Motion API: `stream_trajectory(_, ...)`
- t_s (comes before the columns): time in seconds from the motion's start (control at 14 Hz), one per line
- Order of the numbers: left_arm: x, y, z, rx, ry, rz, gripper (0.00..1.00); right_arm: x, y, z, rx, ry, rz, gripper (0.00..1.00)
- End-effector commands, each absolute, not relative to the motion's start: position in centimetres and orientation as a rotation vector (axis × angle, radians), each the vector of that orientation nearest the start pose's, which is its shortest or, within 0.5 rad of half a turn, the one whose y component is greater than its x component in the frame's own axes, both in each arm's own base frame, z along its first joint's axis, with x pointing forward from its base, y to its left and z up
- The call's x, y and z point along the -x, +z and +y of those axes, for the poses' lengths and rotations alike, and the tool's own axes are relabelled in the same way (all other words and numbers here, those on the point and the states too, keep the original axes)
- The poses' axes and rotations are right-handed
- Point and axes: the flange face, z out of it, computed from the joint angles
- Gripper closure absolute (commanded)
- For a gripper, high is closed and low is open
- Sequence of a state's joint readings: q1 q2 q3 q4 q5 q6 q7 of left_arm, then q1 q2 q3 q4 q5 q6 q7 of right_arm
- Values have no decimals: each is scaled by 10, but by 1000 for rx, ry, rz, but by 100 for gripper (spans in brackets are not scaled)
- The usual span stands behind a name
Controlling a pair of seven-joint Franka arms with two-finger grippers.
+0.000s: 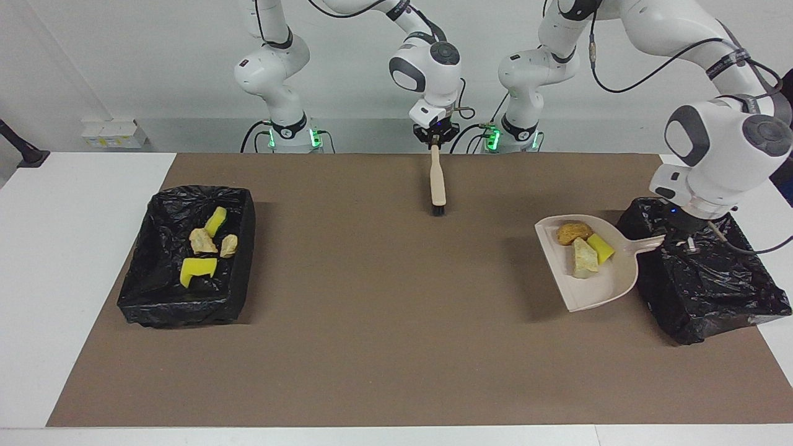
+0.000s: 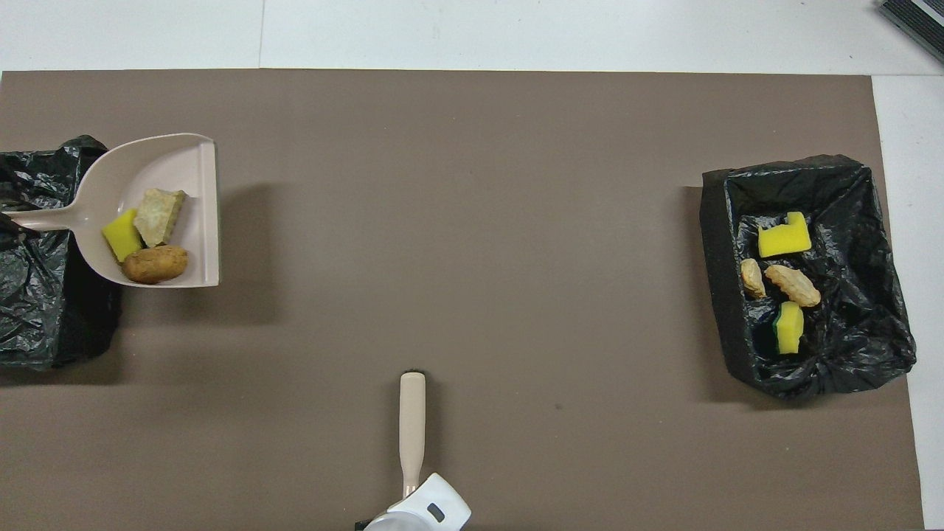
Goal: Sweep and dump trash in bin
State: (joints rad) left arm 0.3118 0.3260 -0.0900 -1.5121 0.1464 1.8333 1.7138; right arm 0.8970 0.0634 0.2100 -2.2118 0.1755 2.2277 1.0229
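Observation:
I should open my right gripper now. The beige brush's head is low on the brown mat with its shadow close beside it, so the brush would rest there.
My left gripper [image 1: 681, 238] is shut on the handle of the beige dustpan [image 1: 604, 282], which it holds in the air beside the black-lined bin [image 1: 712, 285] at the left arm's end of the table. The hand itself is over that bin. Three pieces of trash lie in the pan: a brown lump [image 1: 573, 232], a pale beige lump [image 1: 583, 258] and a yellow foam chunk [image 1: 601, 248]. The overhead view shows the dustpan [image 2: 177, 158] partly over the bin [image 2: 37, 310]. My right gripper [image 1: 435, 144] is shut on the beige brush [image 1: 437, 179], which lies bristles down on the mat near the robots.
A second black-lined bin [image 1: 186, 303] stands at the right arm's end of the table and holds several yellow and beige scraps [image 1: 198, 267]. A brown mat [image 1: 372, 347] covers the table's middle.

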Motion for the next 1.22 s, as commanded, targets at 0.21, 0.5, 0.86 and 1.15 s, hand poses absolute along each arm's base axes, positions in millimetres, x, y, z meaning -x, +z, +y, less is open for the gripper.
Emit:
stream_trajectory(0.21,-633,514,263,2084,352,2031,100,-240,344,471,3101,219,-7,71)
stream_trajectory(0.5,-633,526,302,1825,526,2034,100,-250,342,467,3104,227,7,24)
stream_trajectory(0.86,-627,524,280,1551,865,1999,100,-309,392,435,3037,97,157,0)
stream_trajectory(1.15,-611,531,255,1522,1007,1711,100,-368,461,356,3015,-45,168,0)
